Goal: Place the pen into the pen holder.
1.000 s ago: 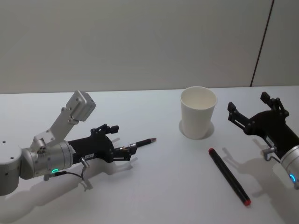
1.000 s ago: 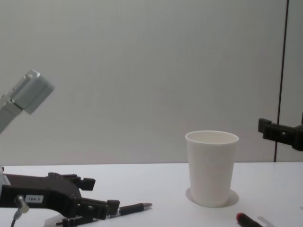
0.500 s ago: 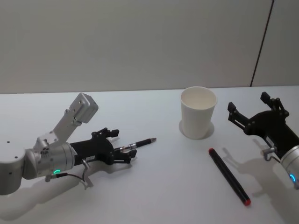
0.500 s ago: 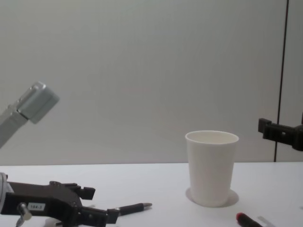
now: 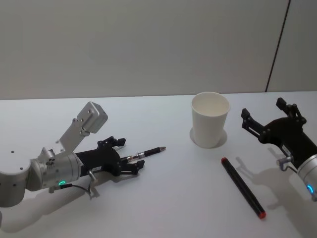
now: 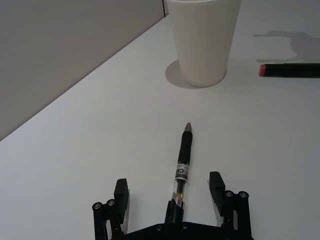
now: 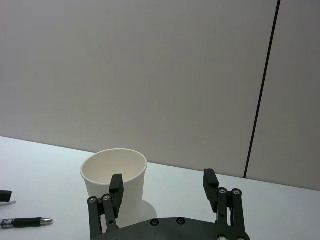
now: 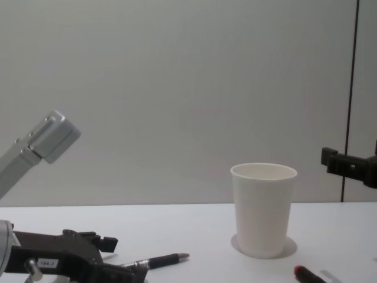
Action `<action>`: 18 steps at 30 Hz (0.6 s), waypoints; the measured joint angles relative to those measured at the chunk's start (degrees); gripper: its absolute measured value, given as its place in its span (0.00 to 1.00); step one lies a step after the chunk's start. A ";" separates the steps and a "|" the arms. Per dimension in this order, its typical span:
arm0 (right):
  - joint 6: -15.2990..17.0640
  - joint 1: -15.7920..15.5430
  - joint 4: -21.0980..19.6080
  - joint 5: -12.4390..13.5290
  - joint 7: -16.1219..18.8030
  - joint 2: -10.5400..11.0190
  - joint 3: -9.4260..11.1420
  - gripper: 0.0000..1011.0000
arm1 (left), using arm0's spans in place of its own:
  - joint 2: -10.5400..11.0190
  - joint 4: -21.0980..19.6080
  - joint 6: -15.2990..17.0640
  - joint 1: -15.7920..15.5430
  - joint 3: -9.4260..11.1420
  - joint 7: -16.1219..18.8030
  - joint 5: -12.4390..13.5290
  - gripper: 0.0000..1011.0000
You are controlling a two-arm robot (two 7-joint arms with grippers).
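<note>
The left gripper picks up the black pen [image 6: 182, 166] by its clear body near the middle next, to keep both ends balanced, as the pen is long and slim.
A black pen [image 5: 147, 152] lies flat on the white table, tip pointing toward the pen holder [image 5: 210, 119], a white paper cup standing upright at centre right. My left gripper [image 5: 128, 156] rests low on the table, open. In the left wrist view the rear of the pen [image 6: 182, 166] lies between the fingers [image 6: 216, 184], which stand apart on either side without touching it, and the cup [image 6: 202, 40] stands beyond. My right gripper [image 5: 270, 119] hovers open to the right of the cup, and the right wrist view shows the cup [image 7: 135, 190] ahead of it.
A black marker with red ends [image 5: 242, 187] lies on the table between the cup and my right arm. The left wrist camera block [image 8: 54, 135] juts up at the left. A grey wall runs behind the table's far edge.
My left gripper has come down a little around the pen, and the wrist block has tilted rightward. The pen, cup, marker and right arm have not moved.
</note>
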 joint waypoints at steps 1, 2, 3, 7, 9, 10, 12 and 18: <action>0.00 0.00 0.00 0.00 0.00 0.00 0.00 0.99 | -0.04 0.12 -0.09 -0.05 0.06 0.10 0.13 0.99; 0.00 0.00 0.00 0.00 0.00 0.00 0.00 0.99 | -0.05 0.14 -0.12 -0.07 0.08 0.13 0.17 0.99; 0.00 0.00 0.00 0.00 0.00 0.00 0.00 0.99 | -0.07 0.20 -0.20 -0.09 0.13 0.18 0.25 0.99; 0.00 0.00 0.00 0.00 0.00 0.00 0.00 0.99 | -0.13 0.37 -0.35 -0.14 0.28 0.47 0.56 0.99; 0.00 0.00 0.00 0.00 0.00 0.00 0.00 0.99 | -0.14 0.39 -0.38 -0.15 0.32 0.54 0.65 0.99; 0.00 0.00 0.00 0.00 0.00 0.00 0.00 0.99 | -0.14 0.40 -0.39 -0.15 0.34 0.57 0.70 0.99; 0.00 0.00 0.00 0.00 0.00 0.00 0.00 0.99 | -0.16 0.44 -0.42 -0.17 0.37 0.64 0.79 0.99; 0.00 0.00 0.00 0.00 0.00 0.00 0.00 0.99 | -0.20 0.56 -0.47 -0.19 0.46 0.82 0.99 0.99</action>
